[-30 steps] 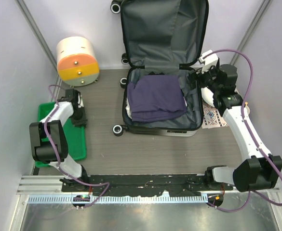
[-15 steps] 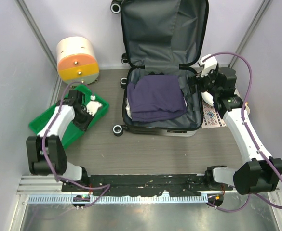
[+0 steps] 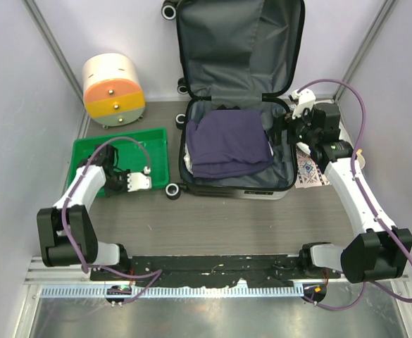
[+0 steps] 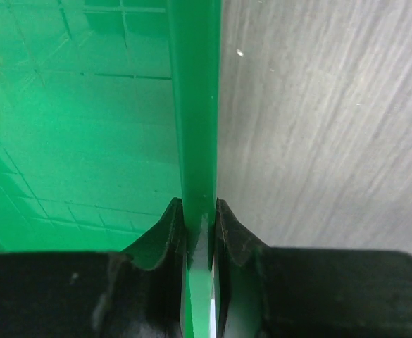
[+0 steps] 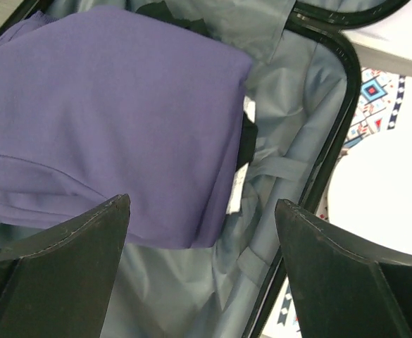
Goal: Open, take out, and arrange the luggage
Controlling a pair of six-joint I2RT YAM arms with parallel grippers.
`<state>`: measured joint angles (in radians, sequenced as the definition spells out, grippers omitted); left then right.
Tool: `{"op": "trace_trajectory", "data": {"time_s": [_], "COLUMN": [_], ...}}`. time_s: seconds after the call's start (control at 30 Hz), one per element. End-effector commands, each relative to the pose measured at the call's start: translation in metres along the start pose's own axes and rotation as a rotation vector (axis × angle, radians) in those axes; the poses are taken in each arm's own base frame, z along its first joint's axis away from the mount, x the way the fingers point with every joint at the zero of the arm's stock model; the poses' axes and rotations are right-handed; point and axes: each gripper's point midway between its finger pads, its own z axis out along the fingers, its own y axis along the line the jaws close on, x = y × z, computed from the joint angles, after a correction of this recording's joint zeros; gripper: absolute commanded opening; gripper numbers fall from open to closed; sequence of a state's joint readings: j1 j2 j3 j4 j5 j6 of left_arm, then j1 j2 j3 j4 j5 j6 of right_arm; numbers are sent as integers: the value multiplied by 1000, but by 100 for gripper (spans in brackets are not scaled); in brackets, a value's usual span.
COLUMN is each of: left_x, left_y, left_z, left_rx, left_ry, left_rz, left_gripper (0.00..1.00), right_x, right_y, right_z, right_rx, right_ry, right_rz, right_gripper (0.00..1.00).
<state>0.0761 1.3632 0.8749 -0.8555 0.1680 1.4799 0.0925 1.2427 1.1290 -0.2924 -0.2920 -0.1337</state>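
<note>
The robot's right gripper will pick up the purple garment (image 3: 227, 144), folded, by its edge nearest the patterned cloth, and the opposite edge will be left for the left gripper.
The luggage (image 3: 237, 49) lies open at the back of the table, its lid propped against the wall and showing grey lining. A folded purple garment (image 3: 227, 144) (image 5: 107, 105) fills the lower half. My right gripper (image 3: 289, 130) (image 5: 202, 204) hangs open over the case's right side, above the garment's edge and the grey lining (image 5: 191, 282), touching nothing. My left gripper (image 3: 128, 182) (image 4: 198, 208) is shut on the near rim (image 4: 195, 105) of the green tray (image 3: 93, 151), which lies flat to the left of the case.
A cream-and-orange cylinder (image 3: 113, 88) stands at the back left. A patterned cloth (image 3: 308, 172) (image 5: 375, 105) and a white object (image 5: 389, 204) lie right of the case, under the right arm. Walls close in left, right and behind. A black wheel (image 3: 172, 190) touches the tray's corner.
The green tray has swung from the left edge to lie flat beside the case, my left gripper turning with it, nearly in place. The right gripper has edged down and toward the front over the case.
</note>
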Motion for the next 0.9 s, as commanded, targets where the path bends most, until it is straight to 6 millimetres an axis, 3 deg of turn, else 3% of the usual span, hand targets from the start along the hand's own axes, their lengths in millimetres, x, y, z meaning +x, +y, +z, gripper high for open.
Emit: {"op": "trace_trajectory", "data": {"time_s": [0.0,0.1,0.2,0.23,0.27,0.3,0.5,0.67,0.7,0.73,0.77,0.87], "left_x": [-21,-16,-15,-15,-13,-14,-26,-65,-69,-79,-83,-99], "left_y": [17,15,17,18,20,23,55,83,85,88,91,93], "left_z": [11,16,12,9,5,2,-41,-90,-96,-106,-112,-125], "left_rx": [-13,5,-10,-19,-33,-47,-168,-254,-264,-268,-279,-291], "left_ry": [-112,-99,-107,-111,-110,-119,-190,-386,-413,-464,-486,-558], "left_rz": [220,224,195,190,163,149,-94,-288,-315,-363,-375,-413], "left_gripper": [13,27,59,84,85,99,100,100,100,100,100,100], "right_x": [12,25,39,42,45,47,55,66,74,70,74,89], "right_y": [10,13,17,21,23,24,28,23,17,13,10,13], "right_z": [1,3,7,11,14,17,53,81,88,92,95,102], "right_rx": [-34,-48,-60,-81,-85,-90,-135,-140,-111,-97,-86,-119], "right_ry": [54,112,151,160,169,174,187,224,244,237,250,297], "right_rz": [71,109,163,177,212,231,354,395,399,392,388,350], "right_gripper": [89,89,89,89,89,89,84,83,84,84,90,92]}}
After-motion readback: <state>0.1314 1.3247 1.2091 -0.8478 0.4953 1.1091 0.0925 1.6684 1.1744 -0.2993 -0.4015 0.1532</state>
